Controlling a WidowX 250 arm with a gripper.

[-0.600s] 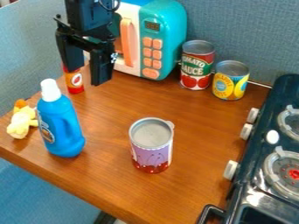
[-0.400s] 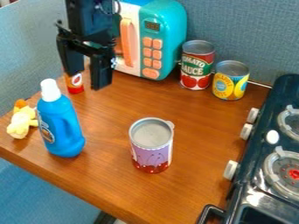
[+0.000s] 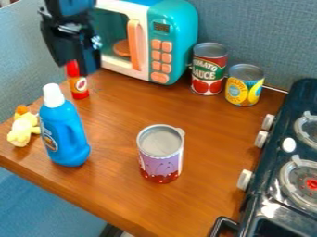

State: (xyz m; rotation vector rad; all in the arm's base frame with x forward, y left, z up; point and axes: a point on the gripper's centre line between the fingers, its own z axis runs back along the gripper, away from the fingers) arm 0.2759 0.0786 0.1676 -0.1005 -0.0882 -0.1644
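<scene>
My gripper grabs the blue bottle by its white cap next, to shift the bottle across the wooden table.
The gripper [image 3: 77, 67] hangs at the upper left with its two fingers apart and nothing held between them. Just below and partly behind it stands a small red bottle [image 3: 79, 88], its top showing between the fingertips; whether they touch it I cannot tell. Nearer the front, a blue bottle with a white cap [image 3: 65, 134] stands upright, and left of it lies a yellow plush toy [image 3: 23, 129]. A purple and red can [image 3: 161, 159] stands upright mid-table.
Behind the gripper is a teal and white toy microwave [image 3: 176, 41]. A tomato sauce can [image 3: 208, 69] and a yellow and blue can [image 3: 244, 85] stand at the back right. A dark toy stove [image 3: 272, 162] borders the wooden table [image 3: 117, 194] on the right.
My gripper has shifted left and turned somewhat, after dipping slightly lower between the two earlier frames. More of the microwave's front is uncovered. The objects on the table stayed put.
</scene>
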